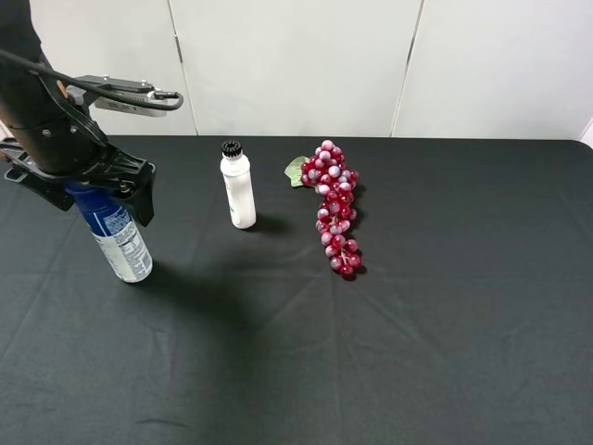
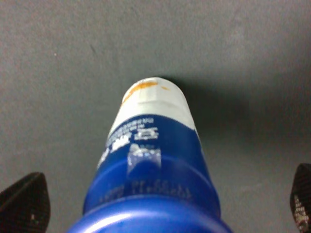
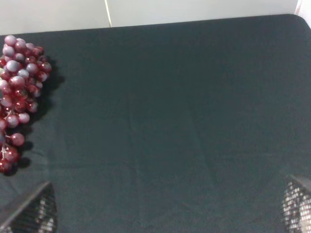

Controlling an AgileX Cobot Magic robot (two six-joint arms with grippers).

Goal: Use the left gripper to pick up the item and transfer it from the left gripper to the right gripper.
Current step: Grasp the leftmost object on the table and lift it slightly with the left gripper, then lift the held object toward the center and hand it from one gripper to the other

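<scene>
The left gripper's fingers reach down past the cap (image 2: 150, 217) on both sides of the blue label (image 2: 151, 155), so the left gripper should now close on the drink bottle.
The item, a drink bottle (image 1: 119, 237) with a blue top and white lower body, stands on the black cloth at the left. My left gripper (image 1: 83, 188) is over its top, with its wide black jaws on either side of the cap. In the left wrist view the drink bottle lies between the two fingertips (image 2: 25, 204) with clear gaps on both sides, so the left gripper (image 2: 163, 204) is open. My right gripper (image 3: 163, 208) is open and empty above bare cloth. It does not show in the exterior high view.
A small white bottle (image 1: 239, 188) with a black ribbed cap stands right of the drink bottle. A bunch of red grapes (image 1: 334, 206) lies near the middle and shows in the right wrist view (image 3: 17, 97). The black cloth (image 1: 445, 306) covers the table.
</scene>
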